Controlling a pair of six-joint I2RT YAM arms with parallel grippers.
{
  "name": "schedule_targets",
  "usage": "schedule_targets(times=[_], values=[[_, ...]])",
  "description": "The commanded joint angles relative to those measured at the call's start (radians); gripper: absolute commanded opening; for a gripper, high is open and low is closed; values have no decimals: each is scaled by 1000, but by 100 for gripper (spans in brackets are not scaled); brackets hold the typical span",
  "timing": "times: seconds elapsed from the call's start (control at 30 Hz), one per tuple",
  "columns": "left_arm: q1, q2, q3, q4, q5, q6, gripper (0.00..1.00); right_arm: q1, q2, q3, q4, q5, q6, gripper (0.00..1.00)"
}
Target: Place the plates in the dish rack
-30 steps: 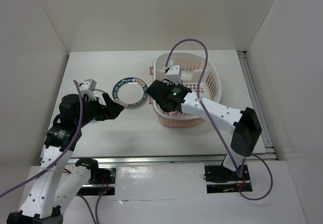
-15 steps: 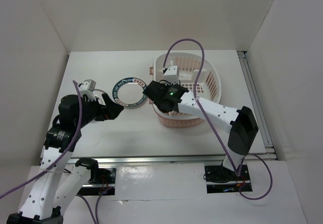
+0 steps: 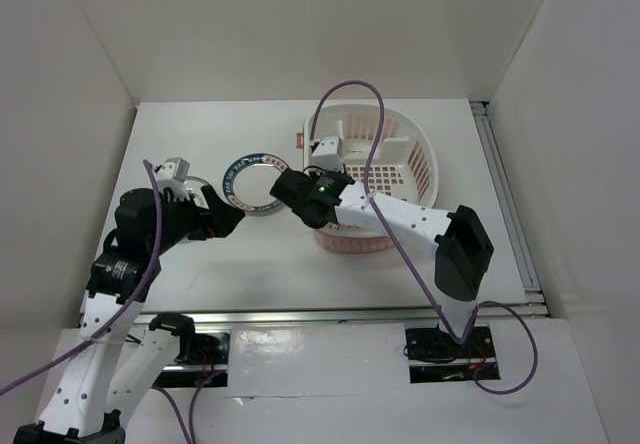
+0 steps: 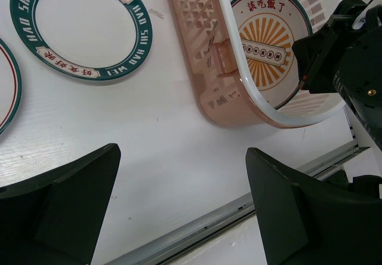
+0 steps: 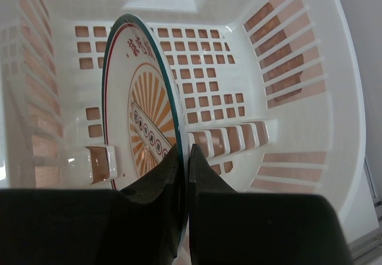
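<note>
My right gripper is ready to let go of the plate: the sunburst plate's lower edge (image 5: 105, 107) is between the white tab (image 5: 100, 165) and the divider row, so the plate would stay standing.
The dish rack (image 3: 425, 154) stands at the table's middle right; it also shows in the left wrist view (image 4: 203, 56) and the right wrist view (image 5: 286, 68). My right gripper (image 5: 186, 148) is shut on the rim of the orange sunburst plate (image 5: 143, 116) and holds it on edge inside the rack's near end. The left wrist view shows that plate (image 4: 268, 44) too. The blue-green rimmed plate (image 3: 257, 182) lies flat on the table left of the rack. A slice of a third plate (image 4: 6, 86) shows beside it. My left gripper (image 4: 182, 157) is open and empty above the table.
A metal rail (image 3: 300, 314) runs along the table's front edge. White walls close in the table at the back and both sides. A purple cable (image 3: 350, 89) arches over the rack.
My right wrist has shifted left over the rack's near end with the sunburst plate in it. The left arm has not moved.
</note>
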Motion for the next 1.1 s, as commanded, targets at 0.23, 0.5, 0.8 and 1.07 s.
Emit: schedule_targets(times=[0.23, 0.5, 0.8, 1.07], values=[[-2, -14, -1, 18, 8, 15, 100, 25, 16, 17, -58, -58, 83, 17], [-2, -14, -1, 18, 8, 15, 100, 34, 16, 45, -78, -58, 92, 34], [-2, -23, -1, 18, 8, 15, 100, 34, 16, 100, -112, -49, 112, 40], [-2, -23, -1, 18, 8, 15, 100, 43, -30, 121, -71, -71, 74, 54]])
